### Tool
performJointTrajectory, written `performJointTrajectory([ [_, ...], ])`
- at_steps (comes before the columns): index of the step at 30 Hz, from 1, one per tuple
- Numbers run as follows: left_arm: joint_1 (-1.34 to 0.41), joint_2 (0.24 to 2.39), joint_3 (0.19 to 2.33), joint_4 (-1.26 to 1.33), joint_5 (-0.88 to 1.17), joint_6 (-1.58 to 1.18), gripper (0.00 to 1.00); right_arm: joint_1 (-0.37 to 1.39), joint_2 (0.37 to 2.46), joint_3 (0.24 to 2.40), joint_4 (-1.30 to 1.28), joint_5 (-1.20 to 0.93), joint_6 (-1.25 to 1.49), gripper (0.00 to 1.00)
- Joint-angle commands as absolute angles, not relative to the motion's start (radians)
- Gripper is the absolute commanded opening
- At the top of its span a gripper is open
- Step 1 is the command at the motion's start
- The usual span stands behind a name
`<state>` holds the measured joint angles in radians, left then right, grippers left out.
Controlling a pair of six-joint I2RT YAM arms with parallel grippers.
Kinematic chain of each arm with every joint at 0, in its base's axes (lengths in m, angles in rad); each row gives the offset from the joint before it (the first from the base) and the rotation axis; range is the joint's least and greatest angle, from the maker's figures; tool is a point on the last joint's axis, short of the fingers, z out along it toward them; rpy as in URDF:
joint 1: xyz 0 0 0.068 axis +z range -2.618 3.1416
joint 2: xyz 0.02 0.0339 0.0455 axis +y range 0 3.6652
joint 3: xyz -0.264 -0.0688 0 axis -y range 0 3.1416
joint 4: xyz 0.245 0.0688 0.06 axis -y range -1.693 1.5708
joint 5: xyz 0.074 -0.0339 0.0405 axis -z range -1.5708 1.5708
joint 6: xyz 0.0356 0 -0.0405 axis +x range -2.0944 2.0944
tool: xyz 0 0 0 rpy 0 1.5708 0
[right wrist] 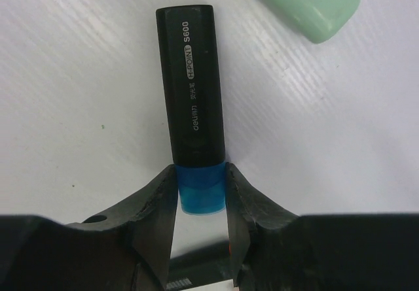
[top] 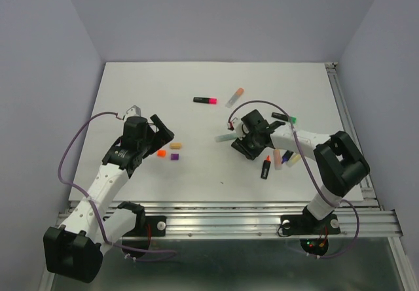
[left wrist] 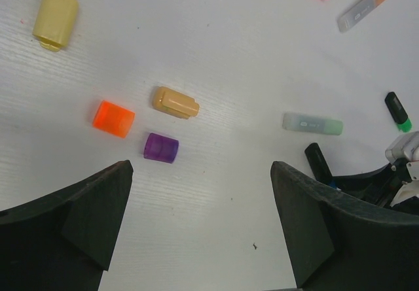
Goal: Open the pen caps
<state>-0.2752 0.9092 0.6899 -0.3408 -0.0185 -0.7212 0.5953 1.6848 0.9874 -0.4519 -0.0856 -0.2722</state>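
Observation:
My left gripper needs to grab the highlighter pen's black body next. Then the blue cap (right wrist: 201,190) is left for my right gripper to pull open.
My right gripper (right wrist: 201,185) is shut on the blue cap (right wrist: 201,190) of a black highlighter pen (right wrist: 192,82), which lies on the white table pointing away from the wrist. In the top view this gripper (top: 241,144) is right of centre. My left gripper (left wrist: 200,225) is open and empty above the table, also seen in the top view (top: 160,131). Loose caps lie just ahead of it: orange (left wrist: 113,118), peach (left wrist: 175,102), purple (left wrist: 161,147) and yellow (left wrist: 55,17).
A pale green pen (right wrist: 308,3) lies beside the held pen. A pink-capped black pen (top: 205,99), a translucent pen with a peach cap (top: 235,97), a green-capped pen (top: 285,117), an uncapped pen (top: 266,167) with an orange tip and a few more pens (top: 287,158) lie around.

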Motion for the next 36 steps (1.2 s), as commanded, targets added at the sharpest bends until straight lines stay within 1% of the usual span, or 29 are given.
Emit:
performJointTrajectory([
  [1,-0.282,0.879,0.704,-0.308,-0.006,-0.703,0.99,0.647,1.637,0.925,-0.456,-0.097,-0.239,0.24],
  [4,-0.282,0.865,0.684,-0.275,0.125,-0.703,0.99,0.685,1.559,0.896,-0.398,-0.119,-0.215,0.21],
  [5,-0.284,0.858,0.674,-0.262,0.126,-0.704,0.99,0.695,1.534,0.887,-0.375,-0.123,-0.209,0.20],
  [8,-0.305,0.821,0.623,-0.163,0.259,-0.735,0.99,0.718,1.433,0.845,-0.278,-0.164,-0.166,0.18],
  [10,-0.352,0.795,0.586,-0.118,0.270,-0.800,0.99,0.727,1.361,0.812,-0.192,-0.196,-0.102,0.17],
  [13,-0.437,0.804,0.575,-0.028,0.235,-0.854,0.99,0.742,1.283,0.776,-0.101,-0.247,0.041,0.17],
  [14,-0.507,0.814,0.586,-0.015,0.191,-0.871,0.99,0.747,1.270,0.766,-0.044,-0.274,0.073,0.17],
  [15,-0.541,0.843,0.610,-0.012,0.166,-0.879,0.99,0.750,1.261,0.759,-0.028,-0.284,0.130,0.17],
  [16,-0.599,0.860,0.623,-0.009,0.120,-0.891,0.99,0.758,1.253,0.761,-0.009,-0.278,0.161,0.17],
  [17,-0.600,0.876,0.632,-0.009,0.120,-0.891,0.99,0.758,1.255,0.764,-0.009,-0.266,0.194,0.17],
  [18,-0.639,0.891,0.638,-0.005,0.094,-0.899,0.99,0.759,1.258,0.779,-0.012,-0.258,0.224,0.17],
  [22,-0.722,0.975,0.679,0.049,0.011,-0.919,0.99,0.799,1.281,0.805,-0.012,-0.233,0.268,0.16],
  [24,-0.745,1.003,0.695,0.049,-0.047,-0.926,0.99,0.816,1.285,0.813,-0.020,-0.224,0.261,0.16],
  [28,-0.779,1.083,0.727,0.048,-0.098,-0.949,0.98,0.845,1.279,0.824,-0.023,-0.201,0.259,0.16],
  [34,-0.808,1.150,0.762,0.044,-0.114,-0.954,0.88,0.859,1.261,0.822,-0.008,-0.209,0.281,0.15],
  [35,-0.810,1.158,0.767,0.044,-0.112,-0.960,0.83,0.861,1.259,0.824,-0.008,-0.203,0.285,0.16],
  [36,-0.816,1.163,0.769,0.044,-0.113,-0.963,0.81,0.862,1.261,0.830,-0.008,-0.184,0.290,0.16],
])
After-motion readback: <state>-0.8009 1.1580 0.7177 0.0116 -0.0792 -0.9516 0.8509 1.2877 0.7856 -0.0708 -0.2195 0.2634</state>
